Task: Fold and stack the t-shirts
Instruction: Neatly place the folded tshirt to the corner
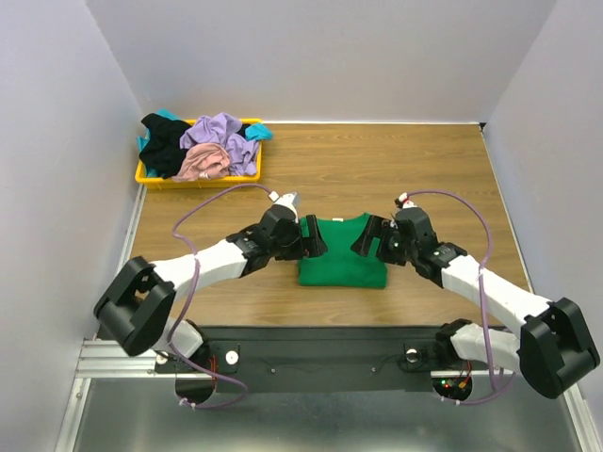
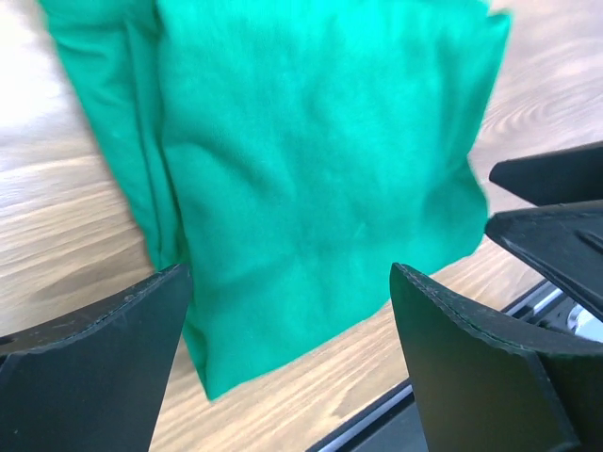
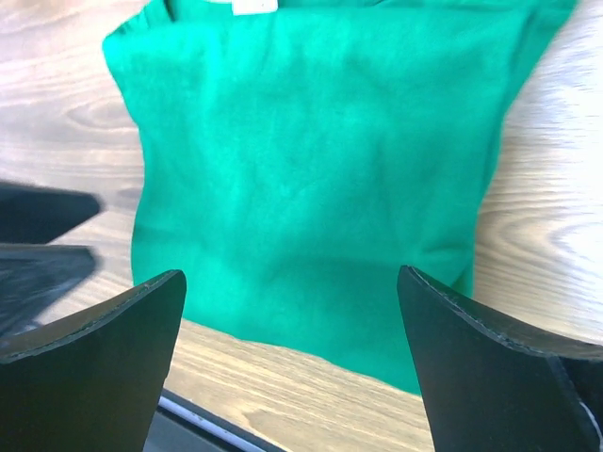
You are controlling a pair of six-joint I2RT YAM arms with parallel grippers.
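My right gripper pinches the green t-shirt's folded side edge (image 1: 383, 263) (image 3: 474, 234) next, so the t-shirt slides across the table still folded, for stacking.
A bright green t-shirt (image 1: 341, 252) lies folded into a rectangle on the table between my arms; it also shows in the left wrist view (image 2: 311, 188) and the right wrist view (image 3: 311, 179), with a white neck label (image 3: 254, 6) at its far edge. My left gripper (image 1: 311, 240) is open and empty at the shirt's left edge, its jaws wide apart above the cloth (image 2: 292, 311). My right gripper (image 1: 369, 240) is open and empty at the shirt's right edge (image 3: 292, 311). Lavender (image 1: 221, 132), dusty pink (image 1: 203, 165), black (image 1: 165, 146) and teal (image 1: 254, 132) t-shirts lie crumpled in a heap.
A shallow yellow tray (image 1: 151, 178) holds the crumpled shirts at the back left corner of the wooden table (image 1: 424, 179). White walls close in the left, back and right sides. The table's metal front edge (image 1: 311, 344) runs just below the green shirt.
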